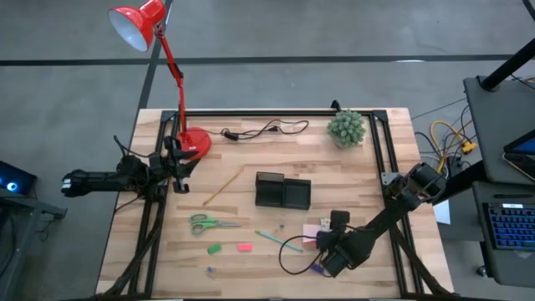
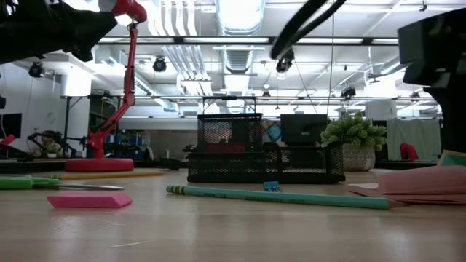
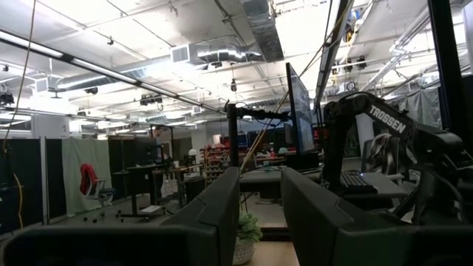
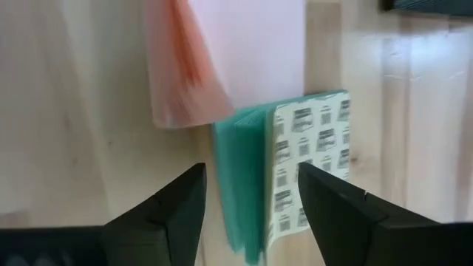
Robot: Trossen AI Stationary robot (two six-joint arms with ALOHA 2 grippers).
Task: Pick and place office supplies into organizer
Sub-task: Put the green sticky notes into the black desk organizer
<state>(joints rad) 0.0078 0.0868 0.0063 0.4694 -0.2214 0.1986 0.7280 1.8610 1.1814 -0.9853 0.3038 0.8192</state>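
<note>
I need to take hold of the teal sticky-note pad next with my right gripper, by its teal and printed sides, to stow it in the black organizer [image 1: 282, 191].
My right gripper [image 4: 251, 207] is open near the table's near edge, right of centre [image 1: 326, 244]. It points down, with one finger on either side of the teal sticky-note pad [image 4: 295, 162]. The teal sticky-note pad lies on the wood beside the pink sticky-note pad [image 4: 229, 52] [image 1: 312, 231]. The black organizer [image 1: 282, 191] stands mid-table. Left of my right gripper lie the teal pencil [image 1: 272, 237], green-handled scissors [image 1: 209, 223], yellow pencil [image 1: 221, 186], a green piece [image 1: 215, 248] and a red piece [image 1: 244, 247]. My left gripper [image 1: 177, 171] waits open at the table's left edge.
A red lamp's round base [image 1: 194, 142] stands at the far left. A black cable [image 1: 263, 130] runs along the far edge, and a small plant [image 1: 346, 128] sits far right. A thin black cable loop [image 1: 292, 251] lies by my right gripper. A tiny blue piece [image 1: 209, 269] lies near the near edge.
</note>
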